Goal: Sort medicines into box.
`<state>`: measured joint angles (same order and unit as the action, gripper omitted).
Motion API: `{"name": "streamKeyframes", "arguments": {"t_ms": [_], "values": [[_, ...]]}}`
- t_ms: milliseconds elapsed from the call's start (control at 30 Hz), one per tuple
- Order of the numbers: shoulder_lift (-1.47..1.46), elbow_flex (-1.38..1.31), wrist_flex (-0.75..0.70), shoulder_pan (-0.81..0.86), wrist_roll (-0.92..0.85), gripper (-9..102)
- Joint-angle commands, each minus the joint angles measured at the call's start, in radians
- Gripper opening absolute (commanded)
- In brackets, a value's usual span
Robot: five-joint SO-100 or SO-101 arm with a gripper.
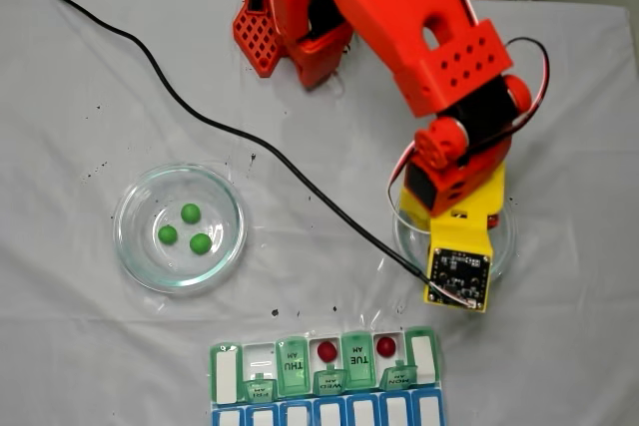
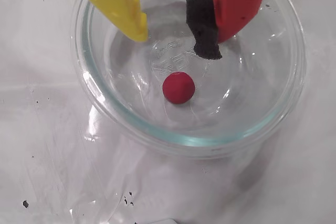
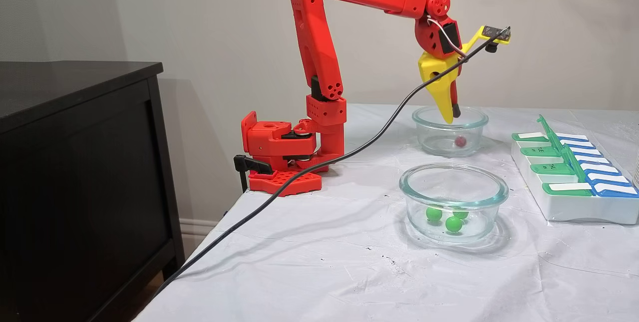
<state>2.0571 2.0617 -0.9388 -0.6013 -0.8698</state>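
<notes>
One open section of the pill box is still empty. My gripper should next grab the red ball by its round sides to fill that section.
One red medicine ball (image 2: 178, 87) lies on the bottom of a round glass dish (image 2: 189, 141). My gripper (image 2: 176, 43) hangs open just above it, with the yellow finger (image 2: 131, 14) on the left and the red finger's black pad (image 2: 206, 35) on the right; nothing is between them. From the side, the gripper (image 3: 452, 116) dips into the far dish (image 3: 450, 112) over the red ball (image 3: 461, 140). Three green balls (image 1: 185, 226) sit in the other dish (image 1: 125, 236). The box (image 1: 228, 371) has open compartments holding two red balls (image 1: 326, 350) (image 1: 386, 345).
A black cable (image 1: 220, 127) runs across the white cloth to the wrist camera board (image 1: 457, 271). The arm's red base (image 3: 279, 157) stands at the table's back edge. A dark cabinet (image 3: 75, 162) is beside the table. Box lids (image 3: 554, 145) stand upright.
</notes>
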Motion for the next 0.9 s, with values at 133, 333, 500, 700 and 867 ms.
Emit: {"name": "streamKeyframes", "arguments": {"t_ms": [133,333,500,700,867], "values": [[-0.031,-0.021,0.084,0.014,-0.048,18],[-0.044,-0.026,0.074,0.015,-0.074,19],[-0.043,-0.006,0.109,0.020,-0.091,19],[-0.069,0.008,0.132,0.015,-0.095,20],[-0.092,0.012,0.152,0.014,-0.100,20]]}}
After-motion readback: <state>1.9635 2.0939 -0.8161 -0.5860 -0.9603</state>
